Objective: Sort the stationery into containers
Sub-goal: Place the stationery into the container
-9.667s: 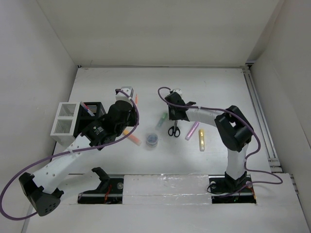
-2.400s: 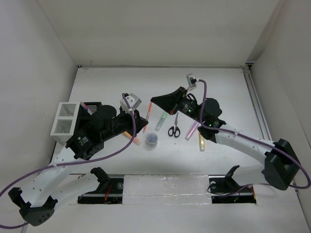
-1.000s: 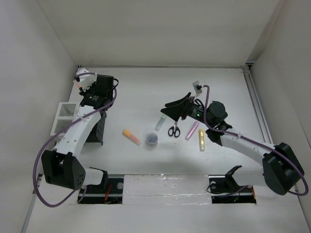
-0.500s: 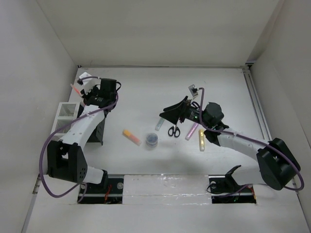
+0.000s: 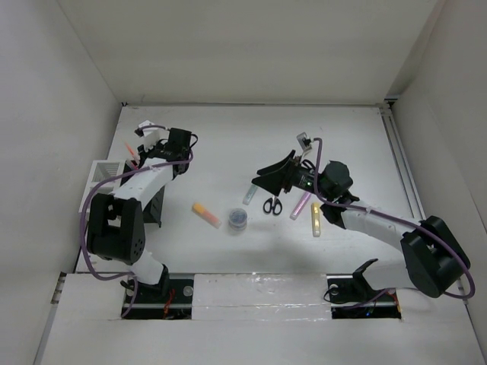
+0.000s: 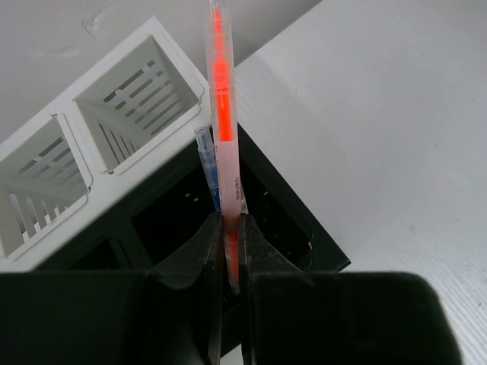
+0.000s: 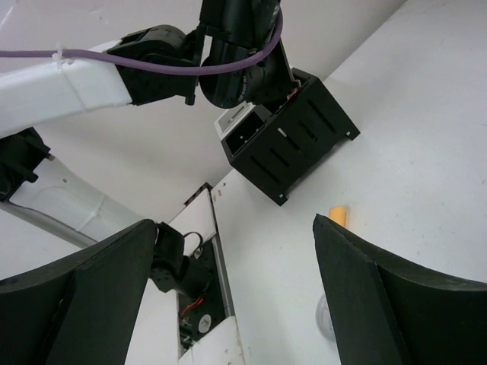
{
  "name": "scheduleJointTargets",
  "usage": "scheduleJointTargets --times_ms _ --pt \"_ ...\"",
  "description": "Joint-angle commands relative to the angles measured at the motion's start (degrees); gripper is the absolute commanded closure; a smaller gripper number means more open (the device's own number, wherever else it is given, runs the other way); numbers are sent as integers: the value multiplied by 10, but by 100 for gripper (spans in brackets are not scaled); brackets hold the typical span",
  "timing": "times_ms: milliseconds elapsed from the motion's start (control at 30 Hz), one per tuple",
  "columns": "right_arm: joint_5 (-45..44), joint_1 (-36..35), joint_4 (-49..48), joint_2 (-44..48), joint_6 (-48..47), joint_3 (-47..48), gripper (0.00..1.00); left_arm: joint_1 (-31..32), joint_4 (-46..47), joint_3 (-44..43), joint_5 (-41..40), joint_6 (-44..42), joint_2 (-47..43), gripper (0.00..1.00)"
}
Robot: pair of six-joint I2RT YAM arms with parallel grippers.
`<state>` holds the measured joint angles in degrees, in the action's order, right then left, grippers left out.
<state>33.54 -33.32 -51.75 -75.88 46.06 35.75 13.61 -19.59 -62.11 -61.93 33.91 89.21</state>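
Note:
The thin red pen [image 5: 131,153] stands upright over the black holder's open section beside the blue pen, so it is time for my left gripper to open now.
My left gripper [image 6: 227,251] is shut on a thin red pen [image 6: 223,114], which stands upright over the black slatted pen holder [image 6: 297,228]. A blue pen [image 6: 207,163] leans inside that holder. The white two-compartment organiser [image 6: 114,99] sits just beyond it. From above, the left gripper [image 5: 144,156] and red pen [image 5: 131,153] hang at the far left. My right gripper [image 5: 260,176] hovers open with nothing in it above a green highlighter [image 5: 249,194]. Around it lie the scissors [image 5: 272,204], pink highlighter [image 5: 300,205], yellow highlighter [image 5: 315,219], orange highlighter [image 5: 205,214] and round tub [image 5: 238,219].
The left arm folds back over the black holder [image 5: 154,204] and part of the white organiser [image 5: 101,176]. White walls close in on the left, back and right. The right wrist view shows the black holder [image 7: 293,141] and the orange highlighter's tip [image 7: 336,216] between its wide fingers.
The left arm has folded in further, carrying the red pen right and toward the holder. The right gripper has shifted a little to the left.

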Motion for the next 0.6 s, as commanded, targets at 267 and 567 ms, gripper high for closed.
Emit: scheduleJointTargets --times_ms 267,567 --pt "24 8 -49 4 -3 -2 10 -2 -49 -28 1 27 0 81" --pt "24 8 -54 4 -3 -2 10 -2 -57 -36 8 33 -48 45"
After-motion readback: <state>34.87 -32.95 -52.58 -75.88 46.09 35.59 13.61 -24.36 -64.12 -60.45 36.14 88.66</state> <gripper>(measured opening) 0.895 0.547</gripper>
